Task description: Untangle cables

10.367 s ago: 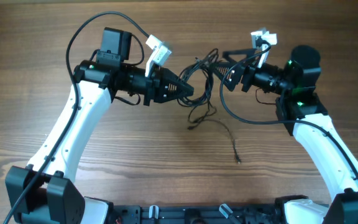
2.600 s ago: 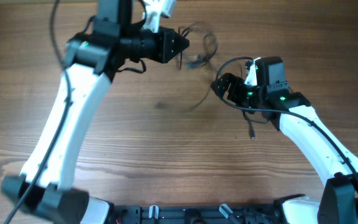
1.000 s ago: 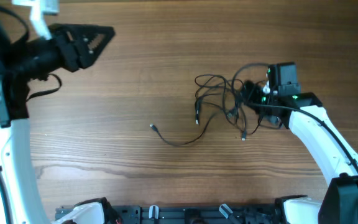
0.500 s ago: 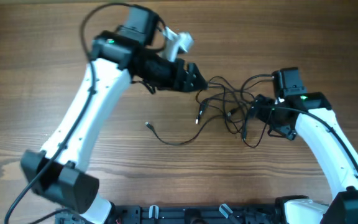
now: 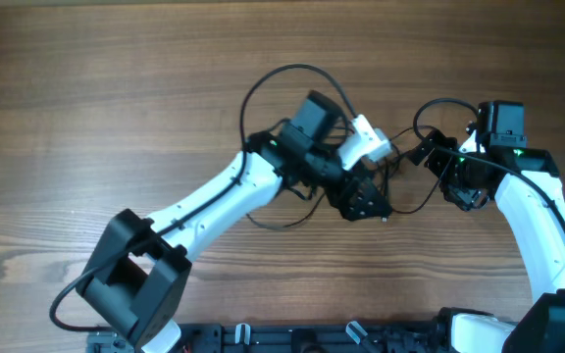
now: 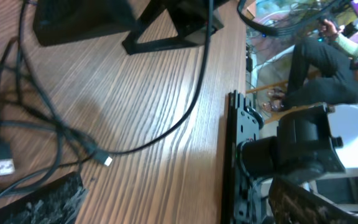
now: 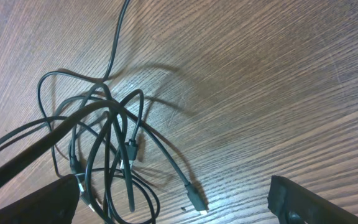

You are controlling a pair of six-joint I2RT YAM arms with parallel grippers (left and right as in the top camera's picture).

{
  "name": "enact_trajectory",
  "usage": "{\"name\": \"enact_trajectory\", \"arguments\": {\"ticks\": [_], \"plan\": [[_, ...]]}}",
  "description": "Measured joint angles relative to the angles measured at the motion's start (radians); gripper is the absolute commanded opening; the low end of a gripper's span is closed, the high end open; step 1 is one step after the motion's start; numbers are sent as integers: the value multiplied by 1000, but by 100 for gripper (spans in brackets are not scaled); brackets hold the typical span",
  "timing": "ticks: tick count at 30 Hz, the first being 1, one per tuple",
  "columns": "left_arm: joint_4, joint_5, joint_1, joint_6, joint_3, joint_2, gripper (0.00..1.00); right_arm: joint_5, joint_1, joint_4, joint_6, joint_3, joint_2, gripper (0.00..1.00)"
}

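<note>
The plug ends of the cables stay free this way. My left gripper should next grab along a looped black cable of the heap (image 5: 392, 163) (image 7: 118, 111) to untangle the cables.
The cables (image 7: 131, 148) are thin black wires lying in a loose bunch on the wooden table. In the right wrist view the bunch sits by my left-hand finger and one plug end (image 7: 197, 202) lies on the wood between the fingers. My right gripper (image 7: 173, 208) is open and holds nothing. My left gripper (image 6: 179, 208) hangs well above the table with its jaws wide apart and only bare wood between them; two plug ends (image 6: 2, 165) lie to its left. In the overhead view the left gripper (image 5: 366, 206) covers most of the bunch, and the right gripper (image 5: 441, 169) is just to its right.
The right arm's black gripper parts (image 6: 104, 22) fill the top of the left wrist view. The table's front edge with a black rail (image 6: 238, 143) and the right arm's base (image 6: 297, 155) stand beyond it. Thick black arm cables (image 5: 273, 83) loop above both wrists.
My left arm has swung in from the far upper left to the table's middle, over the bunch, and its jaws have opened wider. The right gripper has moved down and right.
</note>
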Motion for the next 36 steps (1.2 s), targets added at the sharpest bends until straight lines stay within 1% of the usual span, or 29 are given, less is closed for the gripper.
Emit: {"name": "enact_trajectory", "arguments": {"ticks": [4,6,8,10,12,14,16,19,20,22,24,25,27,28,29,31,33,34,36], "plan": [[137,-219,-142,-62,-4,2,90,-6,0,0,0,0,0,100],[167,-266,-190,-99,-4,15,75,-6,0,0,-2,0,0,100],[209,-296,-209,-158,-4,48,72,-6,0,0,-2,0,0,100],[280,-348,-219,-266,-5,90,36,-6,0,1,-2,0,0,100],[321,-393,-222,-359,-5,128,4,-6,0,-1,-2,0,0,99],[319,-421,-221,-417,-5,147,4,-6,-1,-4,-5,0,0,100],[296,-425,-202,-466,-5,129,4,-6,-2,-11,-6,0,0,100],[267,-382,-58,-513,-11,-31,4,-6,-2,-11,-16,0,0,100],[273,-351,33,-524,-11,-145,4,-6,-3,-11,-16,0,0,100],[285,-324,134,-529,-9,-299,4,-6,-3,-15,-20,0,0,100],[290,-330,203,-532,-8,-371,4,-5,-4,-46,-73,0,0,100],[290,-340,241,-542,-8,-372,4,3,-4,-53,-94,1,0,100],[296,-290,359,-585,-8,-363,4,-22,-11,-45,-150,0,0,100],[300,-262,398,-587,-8,-363,4,-77,-14,-15,-182,0,0,100],[309,-204,439,-579,-8,-363,4,-233,-14,75,-254,0,0,100],[332,-103,491,-564,-9,-363,4,-510,18,191,-386,1,0,98],[357,-37,532,-571,-8,-363,4,-608,76,262,-446,2,0,97],[355,-21,546,-576,-8,-363,4,-657,109,299,-477,2,0,94],[354,3,562,-590,-8,-363,4,-688,219,423,-526,0,0,95]]}}
